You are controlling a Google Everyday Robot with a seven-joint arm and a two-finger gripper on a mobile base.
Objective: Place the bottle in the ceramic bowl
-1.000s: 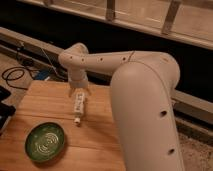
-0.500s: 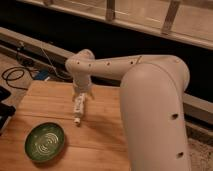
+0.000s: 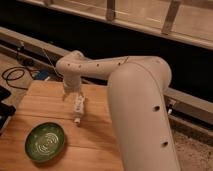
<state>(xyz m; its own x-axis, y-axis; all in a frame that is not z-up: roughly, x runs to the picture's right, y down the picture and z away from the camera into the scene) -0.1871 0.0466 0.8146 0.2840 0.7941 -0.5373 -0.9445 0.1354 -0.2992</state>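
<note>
I will pick up the small whitish bottle by its body [image 3: 79, 106] next with my gripper, to place the bottle in the ceramic bowl [image 3: 45, 142].
The bottle [image 3: 78, 109], slim and whitish with a small pale cap, lies on the wooden table [image 3: 40, 107], its cap end pointing toward me. My gripper [image 3: 74, 98] hangs down from the white arm [image 3: 135, 95] just left of the bottle's far end. It is open. The ceramic bowl [image 3: 45, 142], green with pale swirl marks inside, sits empty at the table's front left, a short way in front of and to the left of the bottle.
A black cable [image 3: 15, 76] coils on the floor behind the table at the left. A dark object [image 3: 5, 112] sits at the table's left edge. A raised ledge [image 3: 190, 100] and a dark wall run behind the table.
The arm's wrist has shifted left and lowered a little, still well above the bottle's far end. The bottle and the bowl have stayed where they were.
</note>
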